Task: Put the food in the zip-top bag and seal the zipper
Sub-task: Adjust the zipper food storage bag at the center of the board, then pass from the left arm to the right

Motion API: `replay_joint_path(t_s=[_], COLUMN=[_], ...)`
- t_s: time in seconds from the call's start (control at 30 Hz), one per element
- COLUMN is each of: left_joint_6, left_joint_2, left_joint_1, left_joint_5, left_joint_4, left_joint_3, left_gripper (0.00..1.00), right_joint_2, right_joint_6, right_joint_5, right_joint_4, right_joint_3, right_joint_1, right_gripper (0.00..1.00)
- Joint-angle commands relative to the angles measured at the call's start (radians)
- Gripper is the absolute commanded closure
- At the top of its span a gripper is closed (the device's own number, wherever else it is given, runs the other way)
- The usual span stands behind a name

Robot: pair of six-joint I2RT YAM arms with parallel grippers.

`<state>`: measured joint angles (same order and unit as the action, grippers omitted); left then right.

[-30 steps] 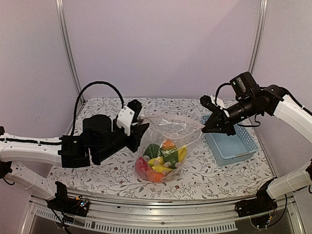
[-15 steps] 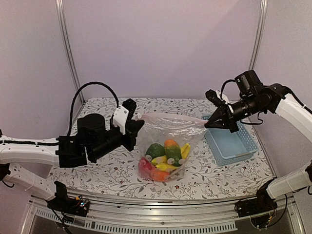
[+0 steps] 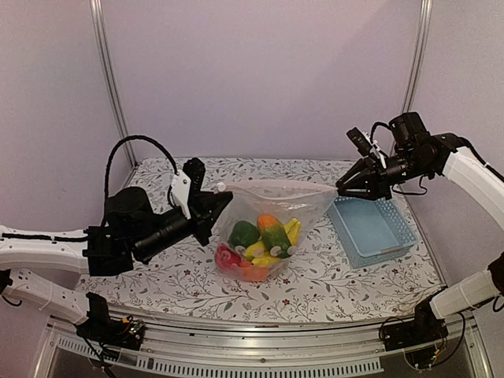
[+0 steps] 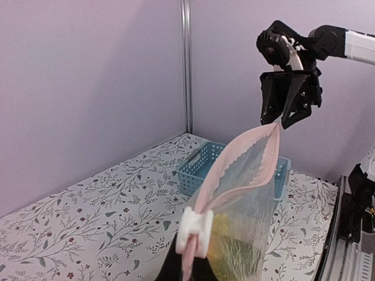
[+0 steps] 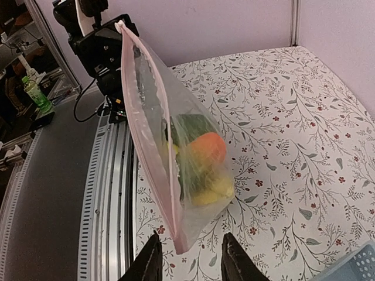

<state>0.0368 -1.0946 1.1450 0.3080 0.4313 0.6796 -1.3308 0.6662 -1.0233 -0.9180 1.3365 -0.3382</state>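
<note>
The white slider point(image 4: 196, 231) has to be drawn along to seal the zipper, so my right gripper will grab it by its sides next, leaving the zipper's path free.
The zip-top bag point(image 3: 264, 216) hangs above the table, stretched between my two grippers. The food point(image 3: 258, 240) lies bunched in its bottom: green, orange, yellow and red pieces, seen through the plastic in the right wrist view point(image 5: 202, 158). The pale pink zipper point(image 3: 276, 186) runs taut along the top, its two strips still parted near the far end point(image 4: 252, 158). A white slider point(image 4: 196, 231) sits at the left end. My left gripper point(image 4: 190, 272) is shut on the zipper just behind the slider. The right gripper point(image 5: 188, 263) is open, with the bag's corner point(image 5: 181, 246) between its fingers.
A light blue slatted basket point(image 3: 370, 228) stands on the flowered table point(image 3: 339, 276) at the right, below the right arm. Purple walls and metal posts point(image 3: 110, 79) close in the back. The rail of the table's near edge point(image 5: 111, 193) runs below the bag.
Both arms have risen and drawn the bag's mouth straight and taut, lifting the food off the table. The left jaws closed on the strip. The right jaws have just opened.
</note>
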Motion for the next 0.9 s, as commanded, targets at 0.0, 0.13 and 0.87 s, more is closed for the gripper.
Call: replay_joint_path(t_s=[0.0, 0.13, 0.87], left_joint_6=[-0.004, 0.009, 0.038], left_joint_2=[-0.026, -0.058, -0.102], left_joint_1=[-0.016, -0.016, -0.008], left_joint_5=[0.027, 0.029, -0.095], left_joint_4=[-0.007, -0.027, -0.107], left_joint_3=[0.048, 0.083, 0.154], left_gripper=[1.00, 1.00, 1.00], right_joint_2=[-0.006, 0.036, -0.354], right_joint_6=[-0.023, -0.014, 0.004], right_joint_5=[0.101, 0.232, 0.347], right_joint_4=[-0.003, 0.051, 0.094], right_joint_3=[0.096, 0.154, 0.537], right_joint_1=[-0.012, -0.116, -0.577], right_gripper=[0.61, 0.42, 0.46])
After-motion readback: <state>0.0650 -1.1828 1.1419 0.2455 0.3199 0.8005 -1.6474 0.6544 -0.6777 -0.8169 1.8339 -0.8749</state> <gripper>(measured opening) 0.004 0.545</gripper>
